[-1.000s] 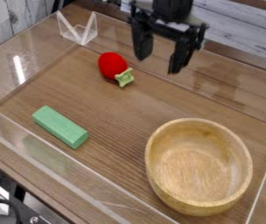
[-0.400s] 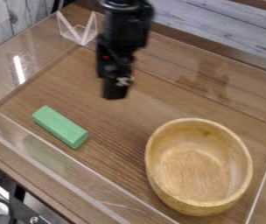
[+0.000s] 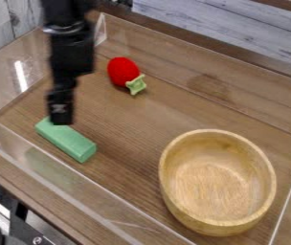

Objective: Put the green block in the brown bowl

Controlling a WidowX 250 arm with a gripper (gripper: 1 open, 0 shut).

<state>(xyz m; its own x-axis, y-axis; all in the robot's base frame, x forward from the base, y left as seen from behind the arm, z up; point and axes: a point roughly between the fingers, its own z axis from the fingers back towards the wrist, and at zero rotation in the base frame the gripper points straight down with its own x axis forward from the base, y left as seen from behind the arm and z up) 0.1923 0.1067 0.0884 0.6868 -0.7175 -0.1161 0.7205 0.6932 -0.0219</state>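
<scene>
My gripper is about to carry the green block into the brown bowl (image 3: 218,182), so it needs to grab the block around its middle next.
The green block (image 3: 65,139) lies flat on the wooden table at the left, its long side running diagonally. My black gripper (image 3: 61,117) points straight down right over the block's far end. It is turned edge-on to the camera and its jaws stand open with nothing between them. I cannot tell whether the fingertips touch the block. The brown bowl (image 3: 218,182), wide and light wood, sits empty at the front right, well apart from the block and the gripper.
A red round object (image 3: 122,69) with a small pale green bit (image 3: 137,86) lies behind the block, mid-table. Low clear plastic walls (image 3: 20,158) ring the work area. A clear folded stand (image 3: 87,33) sits at the back left.
The gripper has swung from the back centre to the left and toward the front, sinking over the green block, and has rolled so it now shows edge-on. Block, bowl and red object stay put.
</scene>
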